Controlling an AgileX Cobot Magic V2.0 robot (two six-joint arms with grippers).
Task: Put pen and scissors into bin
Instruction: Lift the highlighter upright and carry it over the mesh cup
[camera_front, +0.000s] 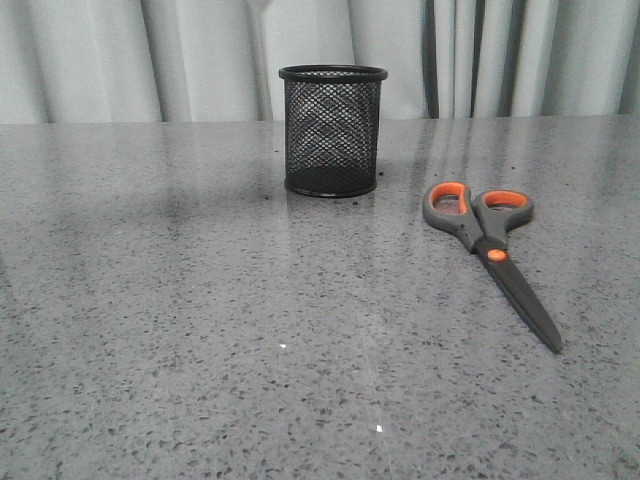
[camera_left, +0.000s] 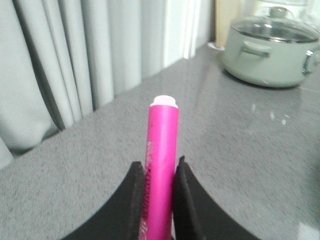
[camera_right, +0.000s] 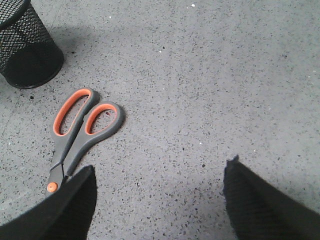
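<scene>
The pen's pale lower end (camera_front: 261, 4) hangs above the black bin's rim (camera_front: 333, 73), so it is too early to release. My left gripper next lowers the pen into the bin.
The black wire-mesh bin (camera_front: 333, 130) stands upright at the back middle of the table; in the right wrist view the bin (camera_right: 27, 47) shows beside the scissors. The dark grey scissors (camera_front: 490, 250) with orange-lined loops lie flat to the bin's right, blades pointing to the near right; the scissors (camera_right: 80, 132) lie just off one finger of my right gripper (camera_right: 158, 175), which is open above bare table. My left gripper (camera_left: 158, 167) is shut on the pink pen (camera_left: 161, 165), whose white end points away from the fingers. Neither arm shows in the front view.
A pale green lidded pot (camera_left: 270, 50) stands on the grey speckled tabletop (camera_front: 200, 320) in the left wrist view. Grey curtains (camera_front: 120, 60) hang behind the table's far edge.
</scene>
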